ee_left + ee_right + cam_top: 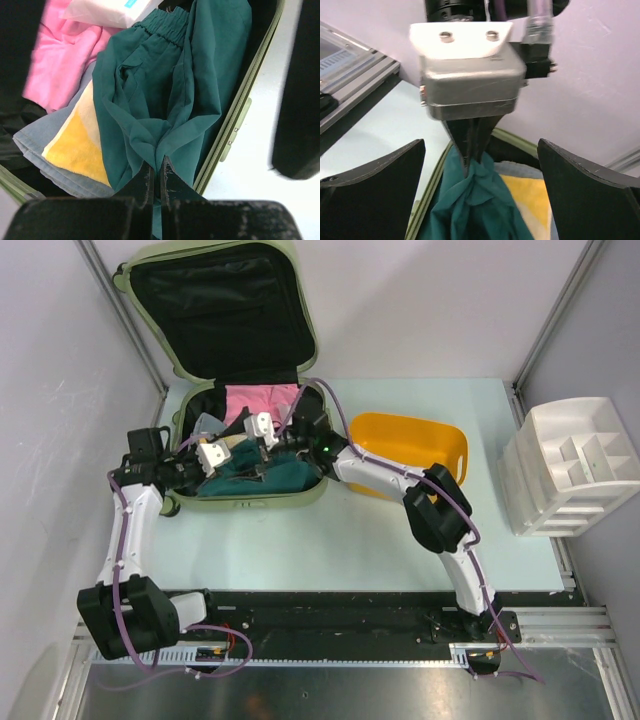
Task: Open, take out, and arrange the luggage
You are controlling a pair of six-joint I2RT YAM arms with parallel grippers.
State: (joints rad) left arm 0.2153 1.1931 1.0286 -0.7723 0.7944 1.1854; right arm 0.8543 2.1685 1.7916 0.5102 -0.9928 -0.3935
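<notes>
My right gripper needs to grab the teal garment [265, 480] next, by the garment's end opposite my left gripper. It will then lay the garment lengthwise into the orange bin, together with my left gripper.
The sage-green suitcase [262, 503] lies open on the table with its black-lined lid standing up at the back. Its rim also shows in the left wrist view [241, 112] and the right wrist view [426, 200]. Inside it lie a teal garment [265, 480], a pink cloth [258, 400], a yellow-and-white towel [77, 142] and a grey-blue cloth [35, 137]. My left gripper [156, 167] is shut on a bunched fold of the teal garment [165, 90]. My right gripper [481, 145] is wide open, facing the left gripper, with the pinched teal fold [480, 200] still beyond its fingertips.
A yellow plastic tub [410, 445] sits just right of the suitcase. A white divided organizer tray [572, 465] stands at the far right. A white packet [107, 10] lies on the pink cloth. Grey walls close in on the left and back.
</notes>
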